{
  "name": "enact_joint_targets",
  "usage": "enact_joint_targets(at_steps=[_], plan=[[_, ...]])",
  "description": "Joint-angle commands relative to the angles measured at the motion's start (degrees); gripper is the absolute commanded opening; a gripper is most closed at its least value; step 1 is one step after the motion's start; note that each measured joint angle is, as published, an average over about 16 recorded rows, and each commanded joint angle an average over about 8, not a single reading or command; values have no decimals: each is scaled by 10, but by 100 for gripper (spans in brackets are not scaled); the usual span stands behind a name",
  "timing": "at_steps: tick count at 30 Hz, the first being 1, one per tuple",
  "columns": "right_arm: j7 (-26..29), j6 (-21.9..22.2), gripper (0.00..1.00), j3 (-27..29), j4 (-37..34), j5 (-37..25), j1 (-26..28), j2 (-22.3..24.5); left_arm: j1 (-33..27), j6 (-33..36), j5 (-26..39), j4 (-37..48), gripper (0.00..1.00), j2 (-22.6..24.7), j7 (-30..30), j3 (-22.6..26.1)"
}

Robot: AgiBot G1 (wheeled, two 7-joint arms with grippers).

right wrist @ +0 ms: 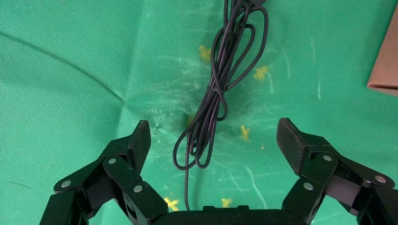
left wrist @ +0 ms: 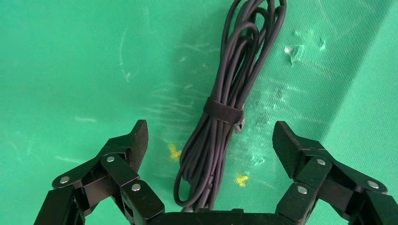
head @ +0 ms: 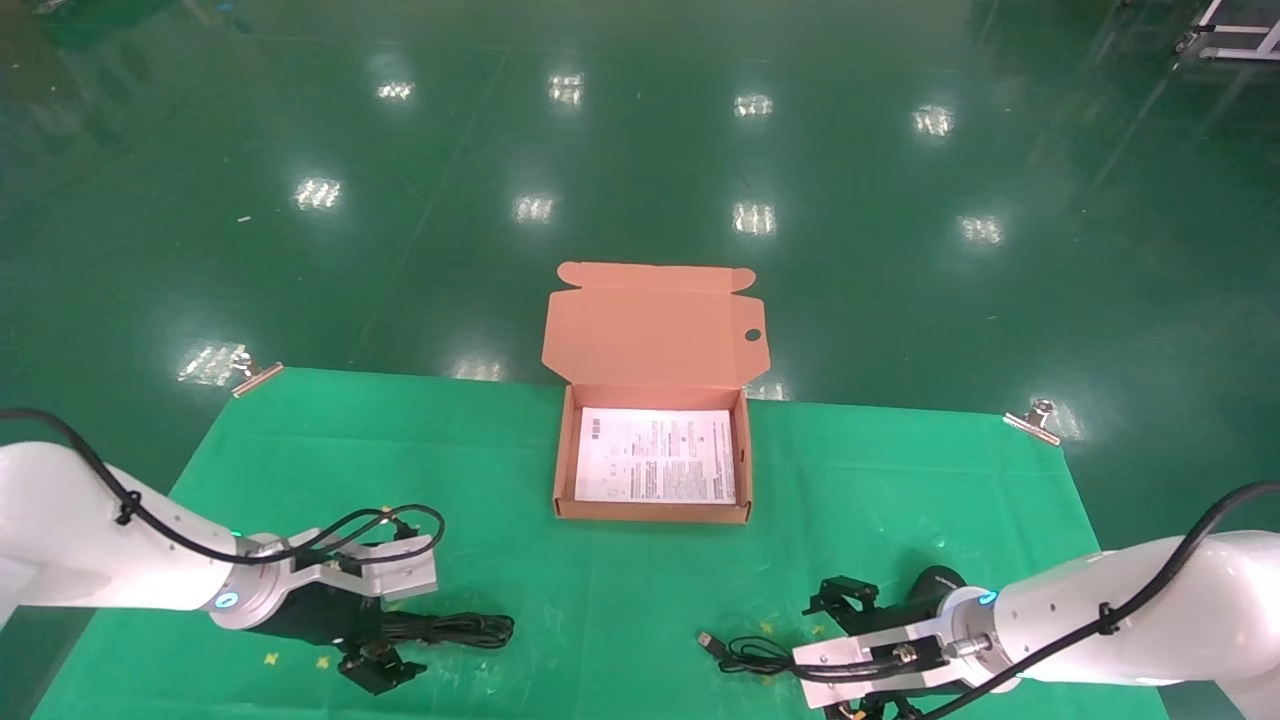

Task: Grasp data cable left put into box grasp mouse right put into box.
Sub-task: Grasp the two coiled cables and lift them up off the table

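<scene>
The mouse's cord is ready for my right gripper to close: its fingers reach down near the green cloth on either side of the loops.
The data cable (head: 455, 630) (left wrist: 224, 108) is a black bundle bound by a strap, lying on the green cloth at the front left. My left gripper (head: 375, 625) (left wrist: 211, 133) is open and straddles the bundle's near end without touching it. The mouse (head: 935, 583) lies at the front right, mostly hidden behind my right wrist. Its thin cord (head: 750, 655) (right wrist: 211, 103) lies looped on the cloth, ending in a USB plug (head: 706, 640). My right gripper (head: 820, 655) (right wrist: 213, 133) stands open over that cord, holding nothing. The orange box (head: 652, 512) sits open at the table's middle back, a white printed sheet inside.
The box lid (head: 650, 330) stands raised behind the box; a corner of the box (right wrist: 385, 61) shows in the right wrist view. Metal clamps (head: 257, 378) (head: 1035, 422) hold the cloth at the far table corners. Green floor lies beyond the table's far edge.
</scene>
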Motion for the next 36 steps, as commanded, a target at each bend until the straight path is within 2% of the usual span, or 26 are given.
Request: enact_joint_targets(at_steps=[1,36], plan=[[0,2,0,0,-2,-1,0,-1,-1,-2,0,3,0,0,1,0],[-1,-5,0,0,6,2,0,4,3,5,-1,-9,0,-2,-4,0]])
